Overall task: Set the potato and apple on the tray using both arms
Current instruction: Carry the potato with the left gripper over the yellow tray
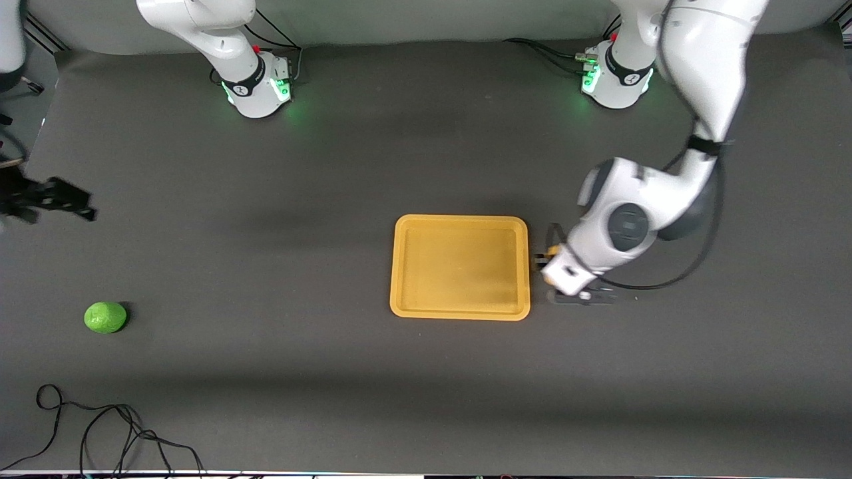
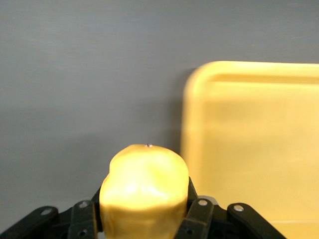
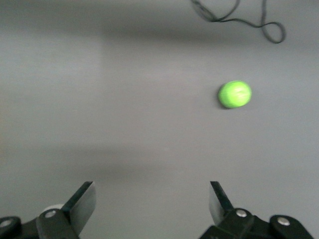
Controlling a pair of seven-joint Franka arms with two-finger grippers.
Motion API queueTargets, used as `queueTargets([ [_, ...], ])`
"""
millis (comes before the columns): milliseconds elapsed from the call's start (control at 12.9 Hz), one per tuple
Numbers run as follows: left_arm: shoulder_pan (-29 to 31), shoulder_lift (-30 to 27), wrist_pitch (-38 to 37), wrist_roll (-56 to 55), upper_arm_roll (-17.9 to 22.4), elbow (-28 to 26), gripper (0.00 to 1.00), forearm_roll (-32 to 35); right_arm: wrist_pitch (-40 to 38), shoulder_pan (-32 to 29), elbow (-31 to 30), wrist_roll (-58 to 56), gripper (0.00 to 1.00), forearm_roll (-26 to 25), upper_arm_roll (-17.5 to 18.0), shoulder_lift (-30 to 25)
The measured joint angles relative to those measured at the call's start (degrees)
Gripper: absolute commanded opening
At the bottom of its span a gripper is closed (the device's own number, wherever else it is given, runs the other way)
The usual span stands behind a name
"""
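Note:
My right gripper takes hold of the bright green apple (image 1: pixel 105 317) by its rounded sides next. Then the apple goes on the yellow-orange tray (image 1: pixel 459 266).
The yellow-tan potato (image 2: pixel 144 191) sits between the fingers of my left gripper (image 2: pixel 144 219), which is shut on it. In the front view the left gripper (image 1: pixel 542 258) is low beside the yellow-orange tray (image 1: pixel 459 266), at the tray's edge toward the left arm's end, and only a sliver of the potato (image 1: pixel 551 251) shows. The tray (image 2: pixel 249 149) holds nothing. The bright green apple (image 1: pixel 105 317) lies on the mat near the right arm's end. My right gripper (image 1: pixel 70 199) is open and empty in the air over the mat near the apple, which shows ahead of its fingers (image 3: pixel 152 199) in the right wrist view (image 3: pixel 235 94).
A loose black cable (image 1: pixel 100 426) lies on the mat nearer the front camera than the apple; it also shows in the right wrist view (image 3: pixel 239 17). The two arm bases stand along the table's edge farthest from the camera.

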Motion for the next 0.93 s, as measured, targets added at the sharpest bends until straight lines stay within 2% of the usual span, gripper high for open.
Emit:
queueTargets([
  [78, -2.4, 1.6, 1.3, -3.0, 0.0, 0.8, 0.47, 0.0, 1.7, -1.1, 0.1, -4.7, 1.00, 0.1, -2.8, 1.2],
  [155, -4.5, 3.2, 3.0, -5.3, 0.0, 1.2, 0.52, 0.1, 3.2, -1.8, 0.2, -9.1, 1.00, 0.5, -5.8, 2.5],
  [388, -7.2, 8.0, 8.0, -7.9, 0.2, 1.4, 0.52, 0.1, 4.6, -3.0, 5.2, -21.2, 1.00, 6.2, -13.1, 8.6],
  [465, -7.1, 8.8, 8.4, -7.9, 0.5, 1.4, 0.61, 0.1, 4.6, -4.2, 7.6, -24.0, 1.00, 8.3, -13.8, 11.3],
  [543, -7.0, 9.1, 8.4, -7.9, 0.8, 1.5, 0.94, 0.2, 4.6, -5.4, 9.3, -25.8, 1.00, 10.3, -13.9, 13.8],
  [620, -7.0, 9.1, 8.4, -7.9, 1.0, 1.5, 1.00, 0.2, 5.4, -6.3, 10.0, -27.0, 1.00, 12.3, -13.9, 16.4],
  [930, -7.0, 9.0, 8.3, -7.9, 1.1, 2.0, 1.00, 1.2, 16.5, -6.0, 8.2, -27.6, 1.00, 16.8, -13.2, 25.7],
])
